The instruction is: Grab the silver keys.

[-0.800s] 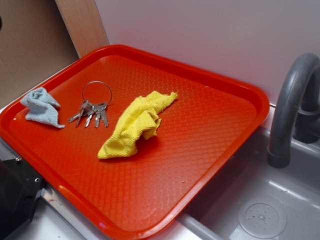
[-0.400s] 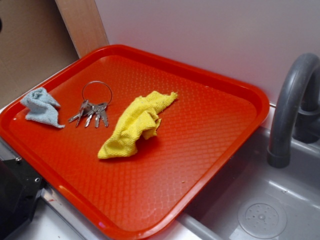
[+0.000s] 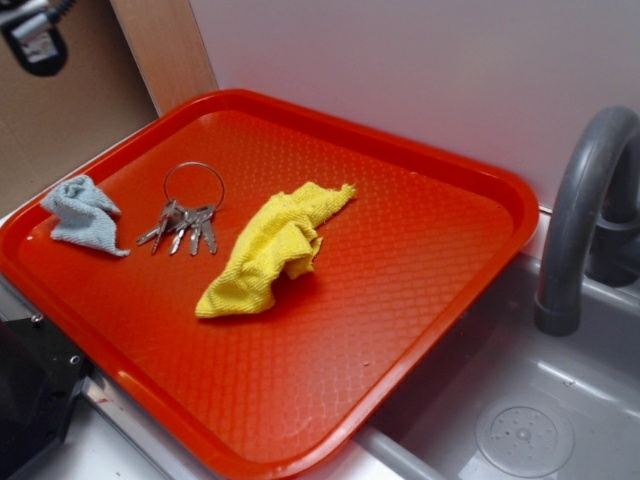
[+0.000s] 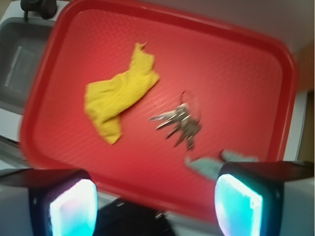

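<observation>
My gripper needs to grab the keys next by the wire ring (image 3: 195, 164), which tilts up off the tray.
The silver keys (image 3: 183, 222) lie fanned on a thin wire ring on the red tray (image 3: 420, 290), left of the yellow cloth (image 3: 272, 248). In the wrist view the silver keys (image 4: 179, 123) appear near the middle of the tray (image 4: 236, 69), with the yellow cloth (image 4: 115, 96) to their left. My gripper (image 4: 155, 206) hangs high above the tray's left side, open, with nothing between its fingers. In the exterior view only a black part of the arm (image 3: 35, 35) shows at the top left corner.
A small light-blue cloth (image 3: 85, 213) lies at the tray's left end, close to the keys. A grey sink (image 3: 540, 420) with a grey tap (image 3: 585, 200) sits to the right of the tray. A white wall stands behind.
A black part of the arm has come into the exterior view at the top left corner. The keys and the cloths have not moved.
</observation>
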{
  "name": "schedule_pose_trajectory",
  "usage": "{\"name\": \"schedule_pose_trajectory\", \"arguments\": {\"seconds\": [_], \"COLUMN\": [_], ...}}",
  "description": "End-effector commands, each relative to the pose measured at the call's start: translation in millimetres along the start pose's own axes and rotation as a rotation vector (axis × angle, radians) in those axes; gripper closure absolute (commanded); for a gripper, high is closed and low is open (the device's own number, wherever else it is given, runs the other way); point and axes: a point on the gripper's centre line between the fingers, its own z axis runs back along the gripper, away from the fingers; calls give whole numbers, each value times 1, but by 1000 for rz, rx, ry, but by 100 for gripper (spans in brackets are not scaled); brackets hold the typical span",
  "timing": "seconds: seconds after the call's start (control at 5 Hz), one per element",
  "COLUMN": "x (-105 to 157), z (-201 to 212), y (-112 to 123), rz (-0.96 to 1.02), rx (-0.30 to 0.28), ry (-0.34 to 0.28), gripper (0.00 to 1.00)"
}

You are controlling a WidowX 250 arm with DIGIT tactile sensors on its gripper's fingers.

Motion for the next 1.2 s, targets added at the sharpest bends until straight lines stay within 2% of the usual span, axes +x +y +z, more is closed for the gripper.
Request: {"name": "schedule_pose_trajectory", "arguments": {"seconds": [0.0,0.2,0.4,0.6,0.8,1.0], "x": [31,37,44,52,45,44], "z": [-69,-111,-136,-148,-153,-157], "y": [19,10,21,31,50,44], "rz": [-145,-148,-108,-111,-68,-69], "rx": [15,3,28,68,34,57], "ry": [28,38,31,63,82,115], "gripper": [0,0,0,0,0,100]}}
